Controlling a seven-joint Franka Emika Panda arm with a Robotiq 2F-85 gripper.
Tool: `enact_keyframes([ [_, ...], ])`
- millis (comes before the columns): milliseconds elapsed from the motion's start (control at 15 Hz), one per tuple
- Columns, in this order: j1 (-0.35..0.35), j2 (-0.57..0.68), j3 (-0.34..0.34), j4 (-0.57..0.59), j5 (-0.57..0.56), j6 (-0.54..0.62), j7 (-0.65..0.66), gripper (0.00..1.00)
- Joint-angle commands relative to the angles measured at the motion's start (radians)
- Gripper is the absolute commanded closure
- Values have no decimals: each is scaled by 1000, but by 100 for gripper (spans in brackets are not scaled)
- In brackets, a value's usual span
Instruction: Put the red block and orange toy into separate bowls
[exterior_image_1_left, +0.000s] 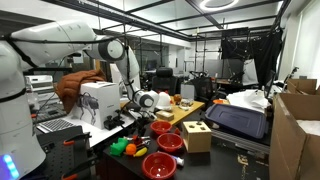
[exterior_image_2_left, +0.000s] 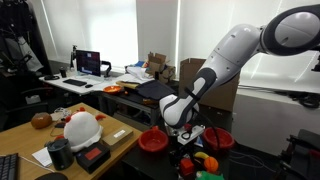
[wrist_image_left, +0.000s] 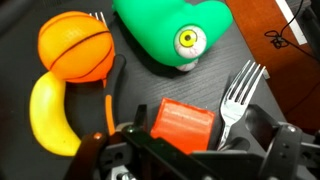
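My gripper closes on the red block (wrist_image_left: 184, 124) now, since the block lies between my open fingers.
In the wrist view the red block (wrist_image_left: 184, 124) lies flat on the dark table between the fingers of my open gripper (wrist_image_left: 197, 125), which hangs just above it. The orange toy (wrist_image_left: 76, 46), a small basketball-like ball, lies at the upper left, apart from the gripper. In both exterior views the gripper (exterior_image_2_left: 187, 138) is low over the toys at the table's edge. Three red bowls (exterior_image_1_left: 161, 127) (exterior_image_1_left: 170, 142) (exterior_image_1_left: 159, 165) stand near the toys. Two of them show in an exterior view (exterior_image_2_left: 152, 140) (exterior_image_2_left: 220, 138), on either side of the gripper.
A yellow banana piece (wrist_image_left: 48, 110) lies below the orange toy. A green toy with an eye (wrist_image_left: 170, 30) lies beyond the block. A silver fork (wrist_image_left: 238, 88) lies right beside the block. A tan wooden box (exterior_image_1_left: 196, 136) stands by the bowls. A white plush toy (exterior_image_2_left: 82, 127) sits on the neighbouring desk.
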Motion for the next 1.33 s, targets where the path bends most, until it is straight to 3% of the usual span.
enact_keyframes([
  [0,14,-12,-11,-22,-8,14,36,26],
  [400,12,-21,-19,-29,-6,23,44,71],
  [867,4,-76,-43,-67,-11,18,71,71],
  [1267,-37,-163,-34,-111,-16,-46,2,71],
])
